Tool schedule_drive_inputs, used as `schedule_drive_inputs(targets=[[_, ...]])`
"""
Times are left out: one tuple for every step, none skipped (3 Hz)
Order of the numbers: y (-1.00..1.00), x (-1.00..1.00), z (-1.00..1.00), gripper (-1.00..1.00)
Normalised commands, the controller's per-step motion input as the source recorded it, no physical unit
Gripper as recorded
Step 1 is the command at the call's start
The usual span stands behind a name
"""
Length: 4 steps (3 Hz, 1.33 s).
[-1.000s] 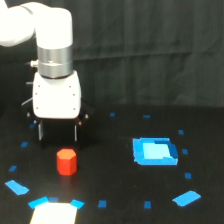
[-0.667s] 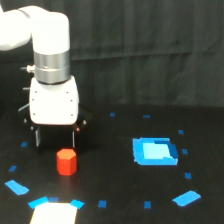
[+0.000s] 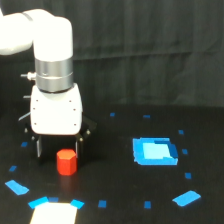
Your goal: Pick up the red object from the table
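My gripper grabs the red object by its faceted body next, to pick it up from the table.
The red object, a small red-orange faceted block, stands upright on the black table at the exterior view's lower left. My gripper hangs from its white housing directly over the block. Its two dark fingers are spread wider than the block, one on each side of it, with the block nearer the right finger. The gripper is open and there is a visible gap on the left. I cannot tell whether the fingertips reach the table.
A larger blue square patch lies to the exterior view's right of the block. Small blue tape marks dot the table around it. A white patch edged with blue tape lies at the bottom edge, in front of the block.
The gripper has come down over the red block, and the housing now sits just above it. The block has not moved.
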Motion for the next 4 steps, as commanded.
schedule_drive_inputs(targets=[[-0.21, 0.02, -0.36, -0.95], [-0.31, 0.11, 0.0, -0.9], [0.0, 0.4, 0.28, -1.0], [-0.25, 0.23, 1.0, -1.0]])
